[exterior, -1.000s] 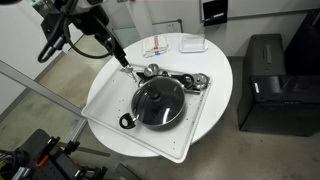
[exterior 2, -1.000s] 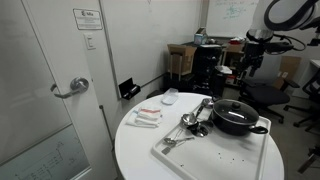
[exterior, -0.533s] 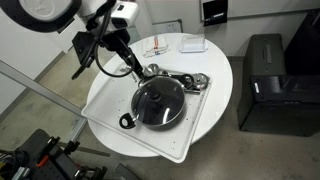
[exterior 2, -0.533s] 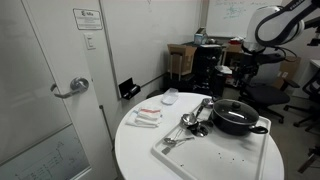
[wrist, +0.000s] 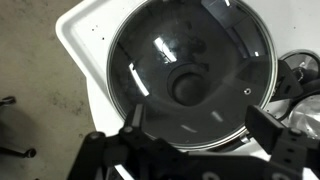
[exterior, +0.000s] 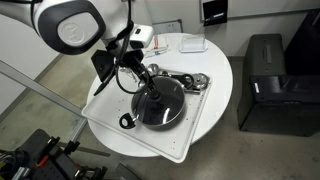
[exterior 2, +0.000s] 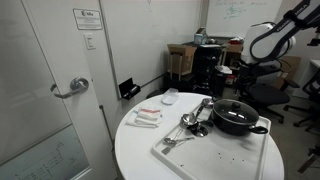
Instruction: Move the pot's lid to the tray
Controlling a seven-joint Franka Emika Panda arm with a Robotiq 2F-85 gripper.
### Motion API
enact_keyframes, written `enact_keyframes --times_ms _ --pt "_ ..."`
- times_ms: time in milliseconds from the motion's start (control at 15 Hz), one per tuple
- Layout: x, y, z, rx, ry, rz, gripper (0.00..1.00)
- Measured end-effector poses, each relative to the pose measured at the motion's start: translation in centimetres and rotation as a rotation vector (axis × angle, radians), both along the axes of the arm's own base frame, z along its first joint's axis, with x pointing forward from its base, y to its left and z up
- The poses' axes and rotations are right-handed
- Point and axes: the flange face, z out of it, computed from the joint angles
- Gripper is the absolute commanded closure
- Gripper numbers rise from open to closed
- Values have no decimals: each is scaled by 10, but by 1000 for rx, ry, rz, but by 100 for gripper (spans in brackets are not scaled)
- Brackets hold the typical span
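My gripper grabs the lid from above by its dark middle knob next, to lift the lid off the pot and lay it on the tray.
The black pot [exterior: 128,121] stands on the white tray [exterior: 192,135] on a round white table, with the clear glass lid [exterior: 165,103] on it. Both exterior views show this; the other one has the pot [exterior 2: 238,123], lid [exterior 2: 232,105] and tray [exterior 2: 215,152]. In the wrist view the lid [wrist: 160,50] fills the frame, its dark knob in the middle, and a tray corner [wrist: 85,30] shows at the upper left. My gripper [wrist: 200,128] is open and empty just above the lid, its fingers on either side of the knob. It also shows in an exterior view [exterior: 140,78].
Silver utensils [exterior: 185,78] lie on the tray beyond the pot. A small white dish [exterior: 193,44] and red-and-white towels [exterior: 158,50] sit on the table. A black cabinet [exterior: 270,80] stands beside the table. A door [exterior 2: 50,90] and office chairs are nearby.
My arm has come down over the pot. The gripper is now above the lid. Pot, lid and tray have not moved.
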Motion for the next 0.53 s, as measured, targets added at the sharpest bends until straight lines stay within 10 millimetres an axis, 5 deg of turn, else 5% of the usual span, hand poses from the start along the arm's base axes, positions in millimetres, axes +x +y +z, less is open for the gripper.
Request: enact_keyframes --times_ms 533 --pt "7 -7 -46 -23 14 8 0"
